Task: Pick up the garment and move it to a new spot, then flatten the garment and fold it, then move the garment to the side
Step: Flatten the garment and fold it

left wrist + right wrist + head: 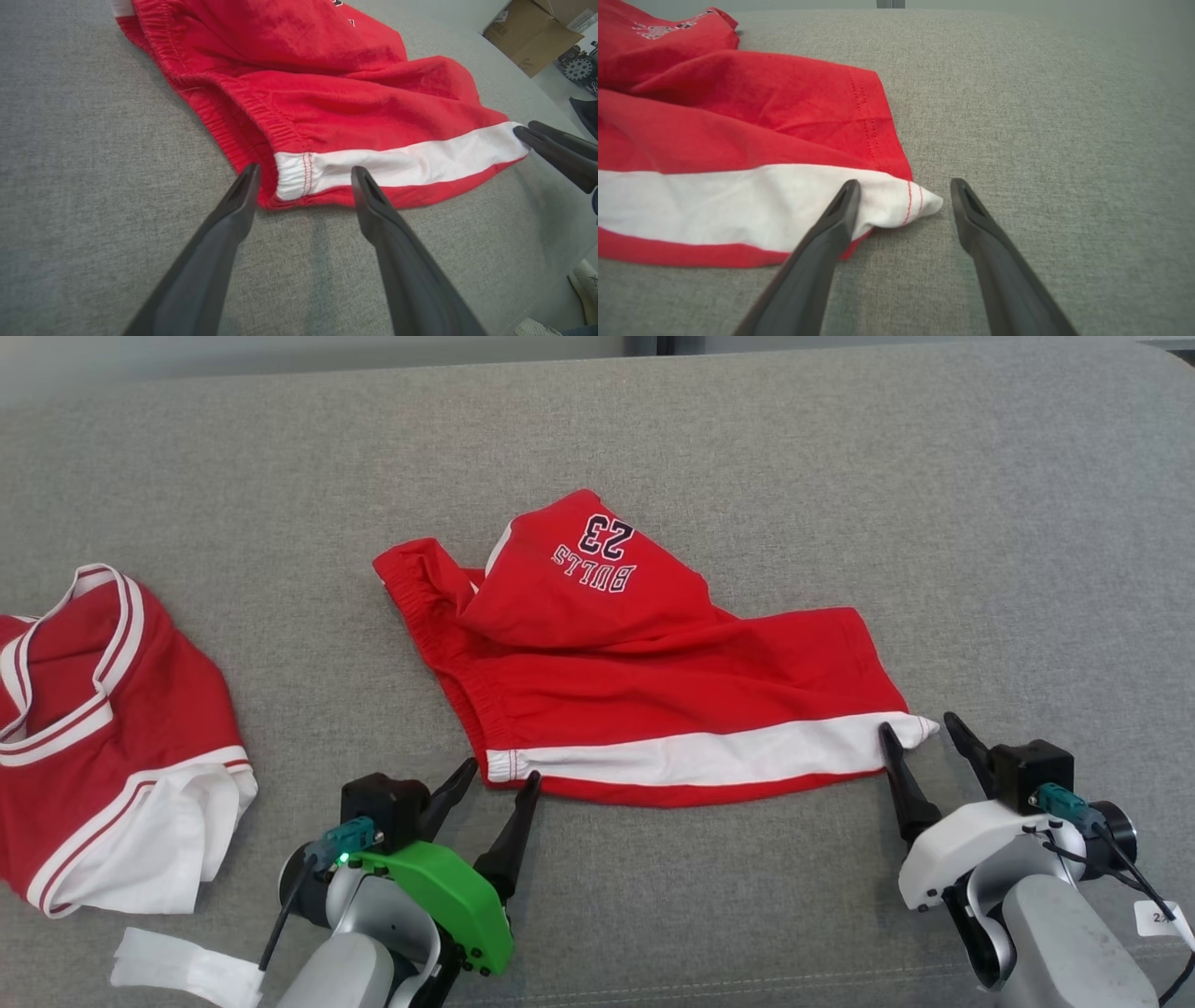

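The waistband corner of the white stripe (503, 765) on the shorts stands up in a fold, and the stripe's other end, at the leg hem, sticks up in a point. My left gripper will grab the waistband corner next.
Red shorts (644, 681) with a white side stripe and "BULLS 23" print lie rumpled on the grey surface, one leg folded over. My left gripper (500, 768) stands open astride the waistband corner of the white stripe (299, 175), fingers (233, 205) on either side of it. Open too, my right gripper (919, 728) sits at the stripe's other end, where the white hem corner (920, 200) lies between its fingers (843, 205). The right fingers (556, 149) also appear in the left wrist view. Neither gripper holds cloth.
A second red and white garment (103, 737) lies bunched at the left edge, with a white scrap (177, 971) in front of it. The grey upholstered surface (980, 523) stretches wide to the right and back. Cardboard boxes (532, 32) stand beyond its right edge.
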Tool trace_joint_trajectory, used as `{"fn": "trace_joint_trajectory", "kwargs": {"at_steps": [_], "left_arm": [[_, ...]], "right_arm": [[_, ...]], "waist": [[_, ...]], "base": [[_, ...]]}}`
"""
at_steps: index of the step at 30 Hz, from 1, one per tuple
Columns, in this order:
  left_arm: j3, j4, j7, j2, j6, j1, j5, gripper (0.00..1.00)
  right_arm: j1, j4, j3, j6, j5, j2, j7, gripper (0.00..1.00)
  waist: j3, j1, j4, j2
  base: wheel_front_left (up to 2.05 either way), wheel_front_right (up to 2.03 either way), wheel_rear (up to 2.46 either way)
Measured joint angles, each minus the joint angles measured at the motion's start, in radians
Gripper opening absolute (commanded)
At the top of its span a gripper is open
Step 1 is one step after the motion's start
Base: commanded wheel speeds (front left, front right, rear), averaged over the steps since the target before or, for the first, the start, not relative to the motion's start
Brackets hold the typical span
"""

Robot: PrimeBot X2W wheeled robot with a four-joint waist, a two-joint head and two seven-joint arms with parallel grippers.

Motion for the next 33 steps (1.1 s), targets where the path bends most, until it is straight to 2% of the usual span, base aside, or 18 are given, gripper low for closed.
{"fn": "trace_joint_trajectory", "kwargs": {"at_steps": [10, 14, 15, 17, 20, 22, 23, 24, 25, 26, 27, 33], "left_arm": [[-0.016, 0.046, 0.006, -0.007, 0.0, -0.027, 0.0, 1.0], [-0.017, 0.062, -0.003, -0.008, 0.0, -0.036, 0.0, 1.0], [-0.017, 0.064, -0.003, -0.009, 0.0, -0.038, 0.0, 1.0], [-0.017, 0.067, -0.003, -0.01, 0.0, -0.04, 0.0, 1.0], [-0.018, 0.072, -0.012, -0.013, 0.0, -0.042, 0.0, 1.0], [-0.019, 0.078, -0.012, -0.015, 0.0, -0.048, 0.0, 0.98], [-0.019, 0.082, -0.012, -0.016, 0.0, -0.053, 0.0, 0.87], [-0.02, 0.085, -0.012, -0.018, -0.001, -0.057, -0.003, 0.47], [-0.019, 0.086, -0.016, -0.019, -0.005, -0.058, -0.014, 0.4], [-0.019, 0.088, -0.022, -0.021, -0.006, -0.058, -0.028, 0.16], [-0.019, 0.09, -0.024, -0.022, -0.007, -0.058, -0.036, 0.0], [-0.011, 0.096, -0.024, -0.023, -0.013, -0.061, -0.051, 0.0]], "right_arm": [[-0.035, 0.054, 0.007, 0.009, 0.009, 0.013, -0.009, 1.0], [-0.036, 0.067, 0.007, 0.016, 0.01, 0.014, -0.013, 0.85], [-0.037, 0.069, 0.007, 0.017, 0.01, 0.015, -0.016, 0.78], [-0.037, 0.072, 0.007, 0.018, 0.012, 0.015, -0.018, 0.78], [-0.038, 0.077, 0.007, 0.018, 0.015, 0.016, -0.018, 0.71], [-0.041, 0.081, 0.007, 0.019, 0.016, 0.016, -0.019, 0.45], [-0.042, 0.083, 0.008, 0.021, 0.017, 0.016, -0.019, 0.41], [-0.043, 0.085, 0.01, 0.022, 0.017, 0.017, -0.019, 0.24], [-0.043, 0.085, 0.011, 0.023, 0.017, 0.018, -0.019, 0.16], [-0.043, 0.085, 0.012, 0.026, 0.017, 0.018, -0.019, 0.07], [-0.044, 0.085, 0.011, 0.026, 0.019, 0.02, -0.019, 0.0], [-0.053, 0.08, 0.03, 0.038, 0.028, 0.02, -0.019, 0.0]], "waist": [[0.034, 0.0, -0.011, 0.0], [0.034, 0.0, -0.013, 0.0], [0.034, 0.0, -0.014, 0.0], [0.034, 0.0, -0.014, 0.0], [0.033, 0.0, -0.015, 0.0], [0.033, 0.0, -0.015, 0.0], [0.032, 0.0, -0.015, 0.0], [0.032, 0.0, -0.016, 0.0], [0.032, 0.0, -0.016, 0.0], [0.031, 0.0, -0.016, 0.0], [0.031, 0.0, -0.016, 0.0], [0.023, 0.0, -0.018, 0.0]], "base": [[0.0, 0.0, 0.0], [0.0, 0.0, 0.0], [0.0, 0.0, 0.0], [0.0, 0.0, 0.0], [0.0, 0.0, 0.0], [0.0, 0.0, 0.0], [0.0, 0.0, 0.0], [0.0, 0.0, 0.0], [0.0, 0.0, 0.0], [0.0, 0.0, 0.0], [0.0, 0.0, 0.0], [0.0, 0.0, 0.0]]}}
